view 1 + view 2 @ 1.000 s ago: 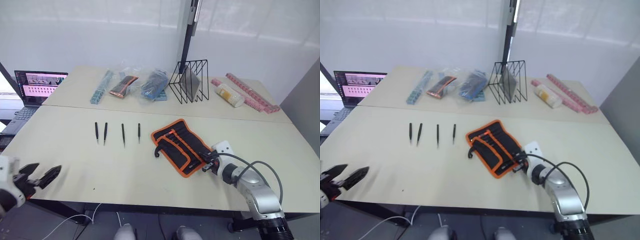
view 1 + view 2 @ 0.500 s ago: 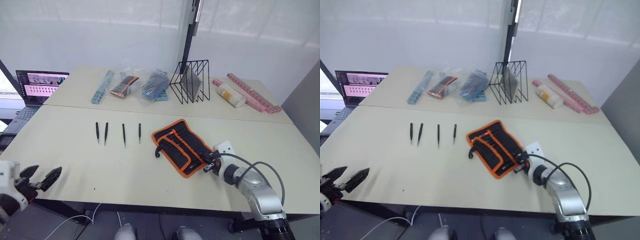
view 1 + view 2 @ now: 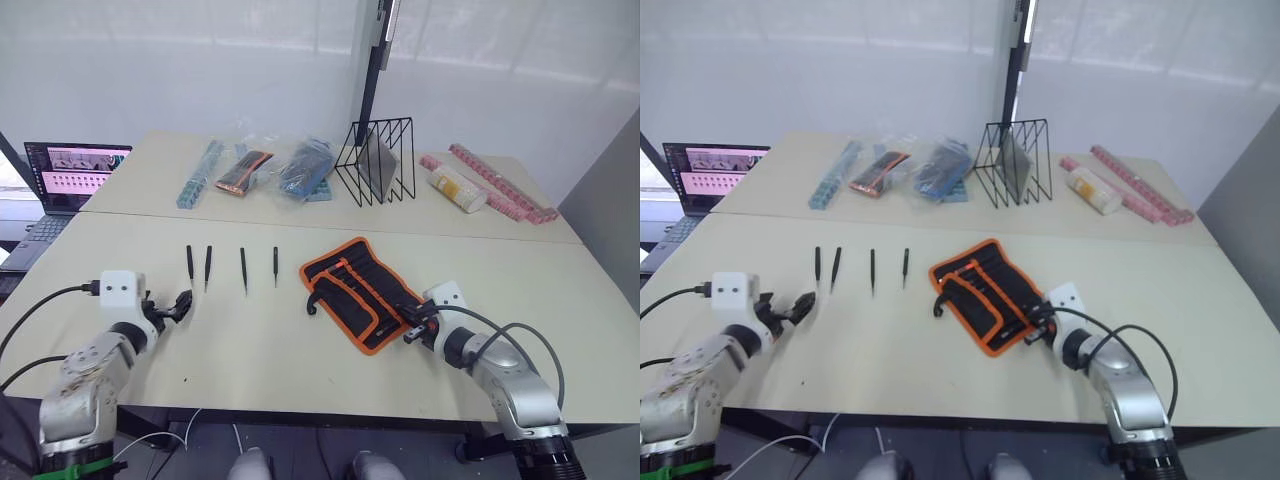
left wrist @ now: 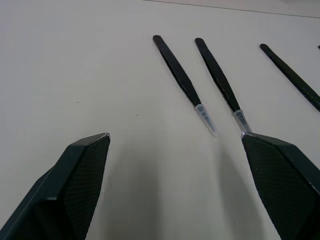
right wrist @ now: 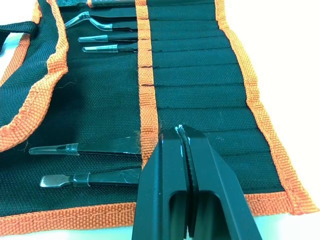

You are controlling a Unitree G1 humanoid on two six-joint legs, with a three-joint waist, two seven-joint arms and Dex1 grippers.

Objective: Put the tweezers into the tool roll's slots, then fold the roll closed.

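My left gripper will grab the tweezers by their end with the cap point(image 3: 191, 279) next. That leaves the black rounded end point(image 3: 189, 249) free to slide into a slot.
The tool roll point(image 3: 352, 289) lies unrolled right of the table's middle, black with orange binding. Its slots point(image 5: 200, 85) face up, and several tweezers point(image 5: 95, 148) sit tucked in them. My right gripper point(image 5: 181, 133) is shut, its tips over the black slots near the roll's right end, with nothing visible between the fingers. Several loose black tweezers point(image 3: 208, 268) lie in a row to the left of the roll. My left gripper point(image 4: 175, 170) is open above the table just short of the two leftmost tweezers point(image 4: 178, 71), not touching them.
A laptop point(image 3: 73, 172) sits at the far left. Along the back are a blue strip point(image 3: 199, 173), bagged items point(image 3: 246, 171), a black wire rack point(image 3: 378, 161), a pale cylinder point(image 3: 458, 189) and pink strips point(image 3: 502, 185). A cable point(image 3: 510, 330) loops off my right wrist.
My left arm has come up from beyond the table's front-left edge onto the table, to just in front of the leftmost tweezers. The right gripper and roll stay put.
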